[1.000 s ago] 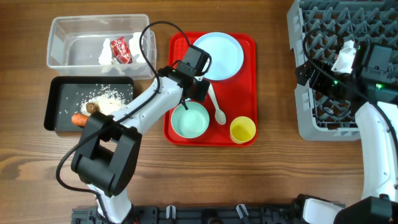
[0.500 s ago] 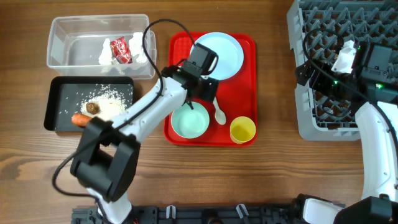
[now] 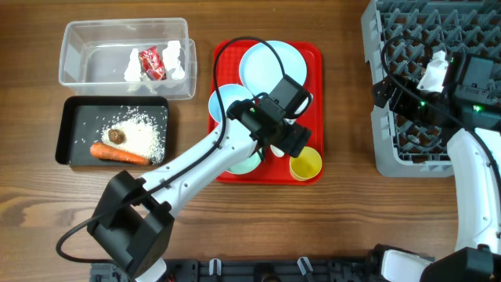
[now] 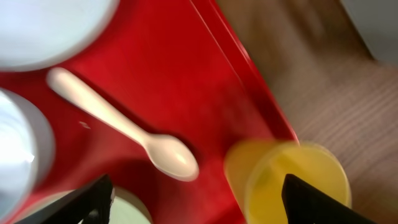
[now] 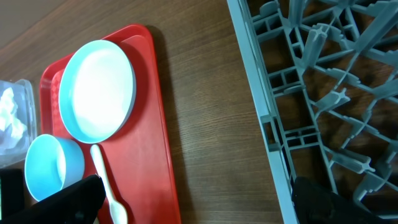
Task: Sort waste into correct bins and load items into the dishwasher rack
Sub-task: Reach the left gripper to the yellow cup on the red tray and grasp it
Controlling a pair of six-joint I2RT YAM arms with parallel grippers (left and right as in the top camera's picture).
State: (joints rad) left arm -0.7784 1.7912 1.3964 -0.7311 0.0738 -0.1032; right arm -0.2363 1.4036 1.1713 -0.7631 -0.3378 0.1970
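Note:
Next, my left gripper grabs the small yellow cup [image 3: 305, 164] by its rim on the spoon side, which leaves the cup's base free to hand over to my right gripper.
My left gripper [image 3: 291, 142] hangs open and empty over the red tray [image 3: 313, 59], between the white spoon [image 4: 124, 127] and the small yellow cup [image 3: 305, 164]. In the left wrist view [image 4: 199, 211] its jaws stand wide apart, with the cup [image 4: 292, 180] to the right. The light blue plate [image 3: 270, 66], a light blue bowl [image 3: 225, 102] and the pale green bowl [image 3: 244, 163], partly under the arm, sit on the tray. My right gripper [image 3: 385, 92] is open and empty at the left edge of the grey dishwasher rack [image 3: 438, 149]; it shows in the right wrist view [image 5: 199, 208] too.
The clear tub [image 3: 94, 59] at the back left holds white napkins [image 3: 174, 56] and the red wrapper [image 3: 150, 63]. The black bin [image 3: 70, 129] holds rice [image 3: 141, 129], the carrot [image 3: 117, 153] and the brown lump [image 3: 116, 136]. Bare wood lies between tray and rack.
My left gripper has swung right and toward the front, from over the blue bowl to between spoon and cup, uncovering the blue bowl. The right arm has not moved.

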